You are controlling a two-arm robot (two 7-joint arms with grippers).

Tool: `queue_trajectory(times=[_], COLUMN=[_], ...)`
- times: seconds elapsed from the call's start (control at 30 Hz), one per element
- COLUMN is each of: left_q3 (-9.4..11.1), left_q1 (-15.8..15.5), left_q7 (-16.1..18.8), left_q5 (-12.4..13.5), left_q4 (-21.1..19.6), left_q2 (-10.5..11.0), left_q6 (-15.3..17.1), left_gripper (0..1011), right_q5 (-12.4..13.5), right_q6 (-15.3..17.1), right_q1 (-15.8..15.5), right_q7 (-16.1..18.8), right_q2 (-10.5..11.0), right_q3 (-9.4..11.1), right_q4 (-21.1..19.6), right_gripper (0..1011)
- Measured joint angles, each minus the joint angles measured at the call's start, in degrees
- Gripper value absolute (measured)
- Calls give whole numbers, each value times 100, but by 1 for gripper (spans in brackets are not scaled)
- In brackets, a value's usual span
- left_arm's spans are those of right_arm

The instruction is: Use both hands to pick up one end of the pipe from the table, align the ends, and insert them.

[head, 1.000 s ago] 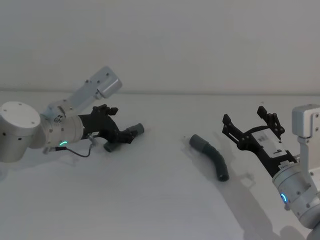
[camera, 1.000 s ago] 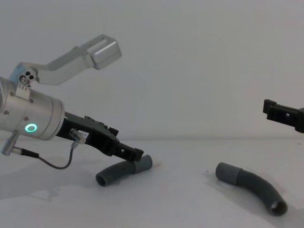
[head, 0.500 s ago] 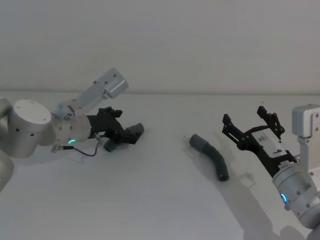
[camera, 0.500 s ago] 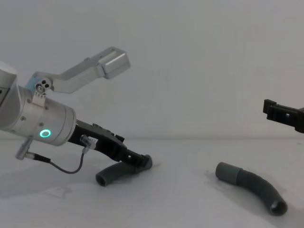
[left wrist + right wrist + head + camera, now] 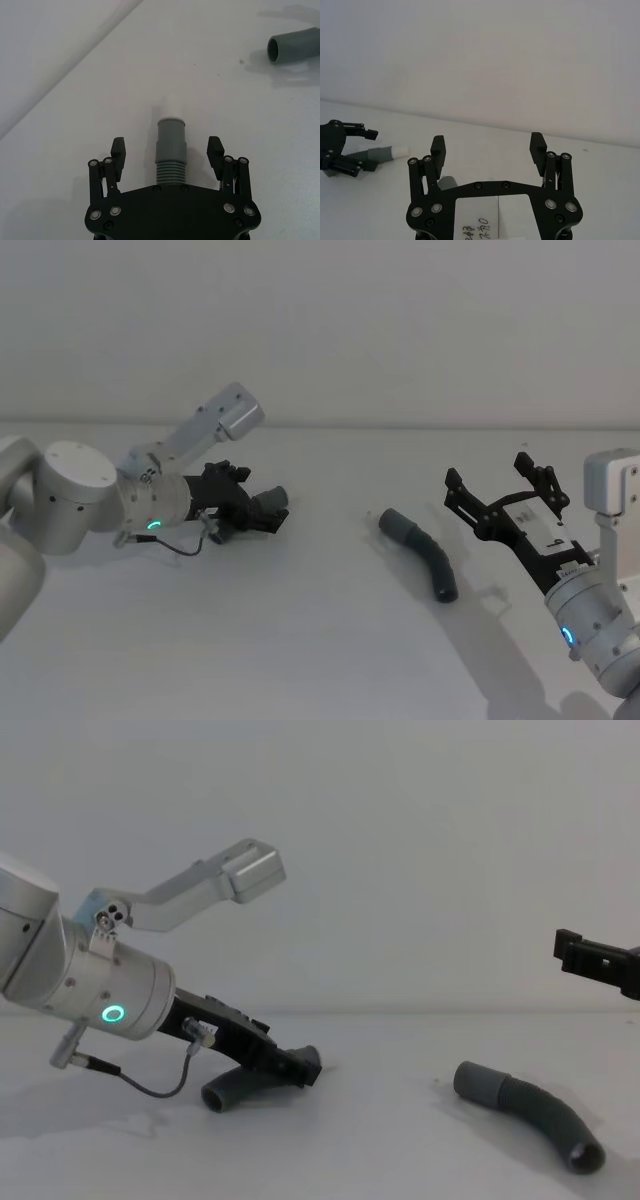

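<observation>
My left gripper grabs the shorter pipe piece's smooth cuff (image 5: 171,136) next, to line the pipe pieces up for insertion.
The shorter pipe piece (image 5: 272,499) lies on the white table (image 5: 300,640) at the left, its smooth cuff (image 5: 171,136) pointing away from the arm. My left gripper (image 5: 258,514) is low over it and open, one finger (image 5: 118,150) on each side of the cuff without touching; from the chest its tip (image 5: 303,1070) hides the cuff and the ribbed tail (image 5: 228,1090) sticks out. The longer pipe piece (image 5: 424,550) lies at centre right with its cuff (image 5: 392,523) toward the left. My right gripper (image 5: 490,475) hangs open above the table, to the right of it, holding nothing.
A thin black cable (image 5: 150,1088) loops under the left wrist. The white wall meets the table along the far edge (image 5: 400,426). Bare table lies between the two pipe pieces and in front of them.
The left arm has pushed forward and lower, so its open fingers now straddle the short piece's cuff. The right arm and the longer piece have not moved.
</observation>
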Motion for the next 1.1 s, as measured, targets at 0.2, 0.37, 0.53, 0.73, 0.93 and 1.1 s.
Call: queue_trajectory(times=[0.2,0.37,0.53,0.73,0.93,1.1], left_q3=[1,-16,-37,-49,-59,-62], left_q1=[-8,-12,-15,-19,-22,-22], left_q7=[-17,-20,-9,3,20,28], left_q5=[24,42,56,67,78,85], left_q4=[95,170,218,256,287,299], left_q2=[-51,-104,-142,-175,-198,-207], left_q6=[38,78,94,109,120,127], left_gripper=[1001,1001,1001,957,899,871], right_q5=[0,0,0,0,0,0], right_q6=[0,0,0,0,0,0], right_q1=[0,0,0,0,0,0], right_q7=[0,0,0,0,0,0], right_q2=[0,0,0,0,0,0], right_q3=[0,0,0,0,0,0], right_q4=[0,0,0,0,0,0], right_gripper=[1000,1000,1000,999,1000,1000])
